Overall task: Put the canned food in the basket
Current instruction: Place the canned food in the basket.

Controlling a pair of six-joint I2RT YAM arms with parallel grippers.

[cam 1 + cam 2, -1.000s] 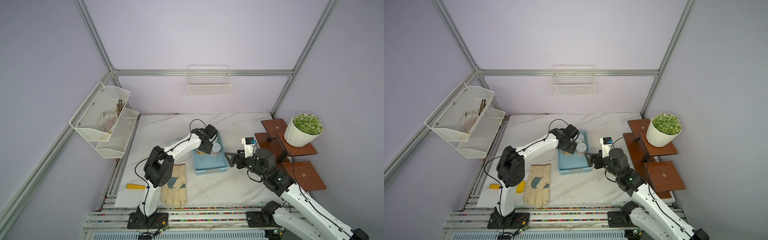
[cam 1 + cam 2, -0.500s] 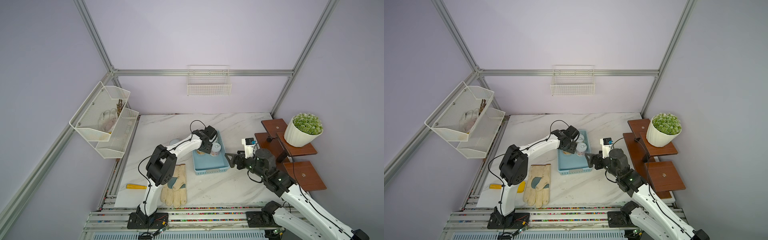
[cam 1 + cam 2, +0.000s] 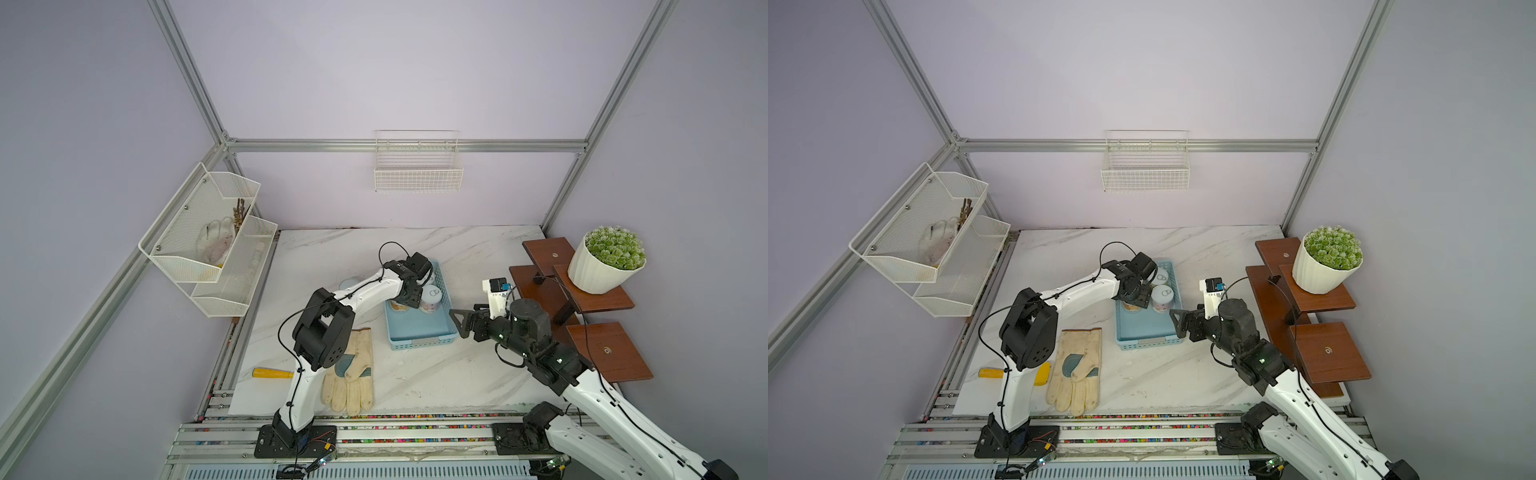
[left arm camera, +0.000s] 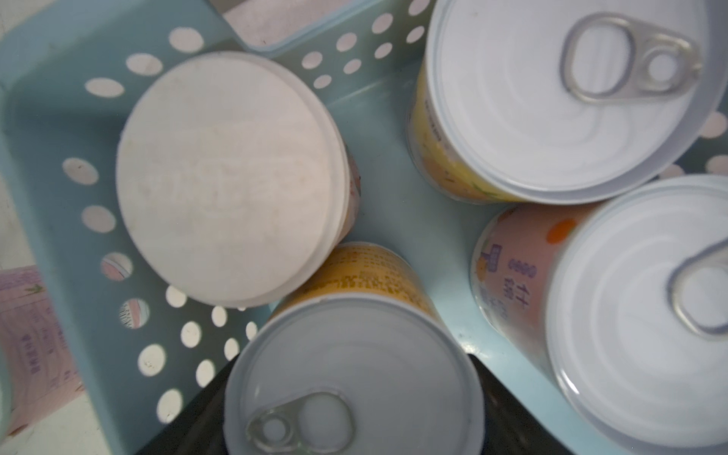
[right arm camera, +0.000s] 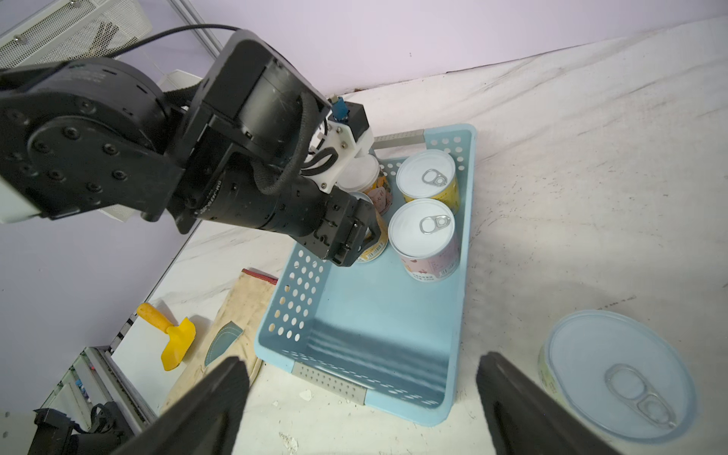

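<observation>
My left gripper should release the yellow-labelled can: the yellow-labelled can's lower rim (image 4: 368,247) meets the basket's bottom, its lid level with the pink can's.
The light blue basket (image 3: 419,328) (image 3: 1148,328) (image 5: 378,323) lies mid-table. My left gripper (image 3: 409,297) (image 3: 1136,297) (image 4: 350,402) reaches into its far half, shut on a yellow-labelled can (image 4: 354,378) (image 5: 372,248). Three more cans stand in there: a flat-lidded one (image 4: 228,177) (image 5: 360,173), a yellow one (image 4: 551,98) (image 5: 427,177) and a pink one (image 3: 430,297) (image 5: 423,236). My right gripper (image 3: 459,324) (image 3: 1177,322) (image 5: 362,370) hangs open by the basket's near right corner. Beside it a green-labelled can (image 5: 614,374) stands on the table. Another can (image 3: 351,284) stands left of the basket.
A work glove (image 3: 349,370) and a yellow-handled tool (image 3: 272,372) lie front left. Stepped wooden shelves (image 3: 606,353) with a potted plant (image 3: 606,262) line the right side. A white wire basket (image 3: 417,172) hangs on the back wall, a mesh rack (image 3: 208,241) on the left.
Very little: my left gripper stays shut on the yellow can in the basket, its arm shifting slightly. My right gripper remains open beside the basket.
</observation>
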